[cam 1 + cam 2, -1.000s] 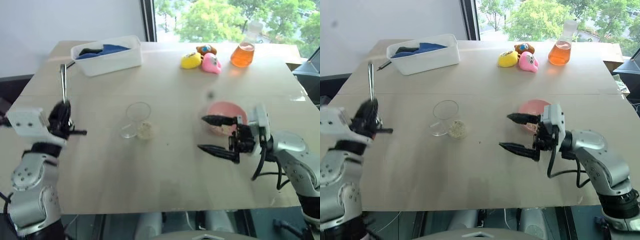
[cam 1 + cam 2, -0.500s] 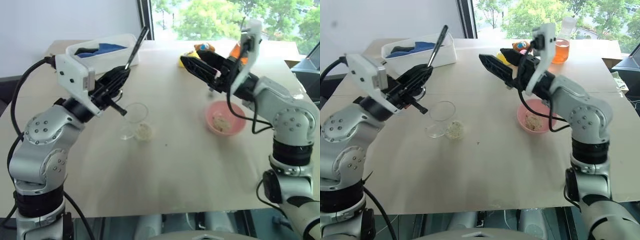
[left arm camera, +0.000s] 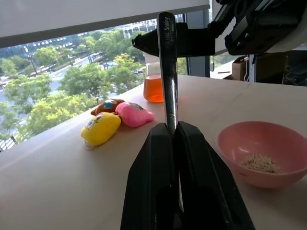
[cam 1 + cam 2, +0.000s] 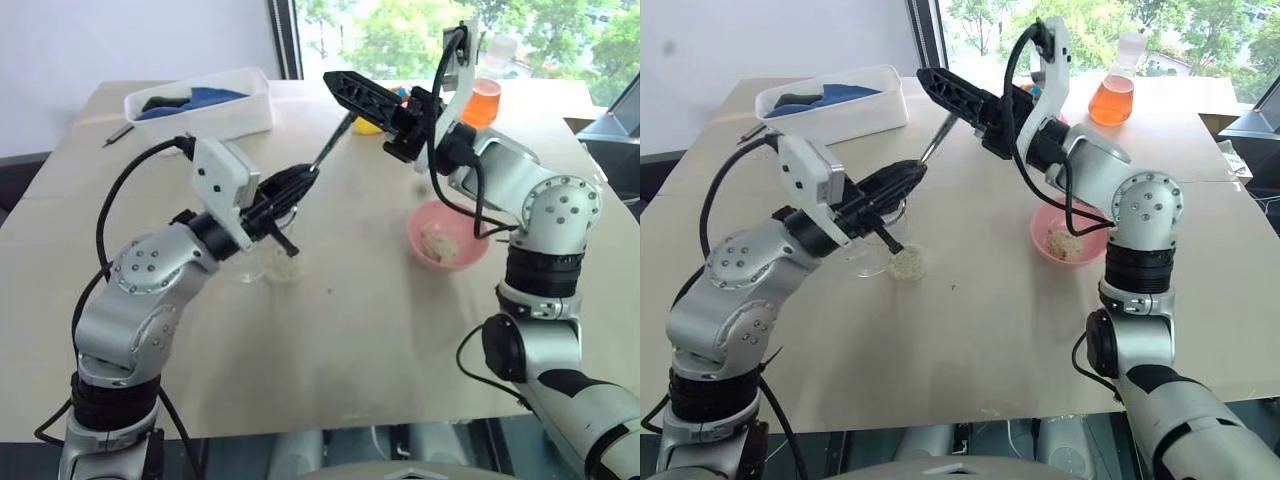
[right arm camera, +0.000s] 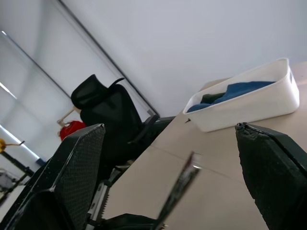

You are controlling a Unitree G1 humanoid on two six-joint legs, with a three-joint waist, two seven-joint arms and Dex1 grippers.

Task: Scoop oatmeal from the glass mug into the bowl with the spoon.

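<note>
My right gripper grabs the spoon by the loose end of its handle (image 4: 344,126) next, since my left gripper's fingers hold the silver spoon further down and leave that end free.
My left gripper (image 4: 296,184) is shut on the spoon (image 4: 330,148), held in the air just above the glass mug (image 4: 870,262). The spoon's slim silver handle (image 3: 167,72) sticks out past the fingertips, and its bowl is hidden. My right gripper (image 4: 372,112) is raised and open, and the handle's end (image 5: 181,184) lies between its two fingers without touching them. The pink bowl (image 4: 416,226) holds a small heap of oatmeal (image 4: 437,243). More oatmeal (image 4: 907,264) lies at the bottom of the mug.
A white tub (image 4: 215,112) with blue cloth stands at the back left, with a dark pen (image 4: 117,135) beside it. A flask of orange liquid (image 4: 483,100) and soft toys (image 3: 101,128) sit at the back. An office chair (image 5: 112,117) stands beyond the table.
Both arms rose and swung toward the middle. The left gripper carried the spoon rightward to above the mug. The right gripper lifted from beside the bowl up to the spoon's handle end.
</note>
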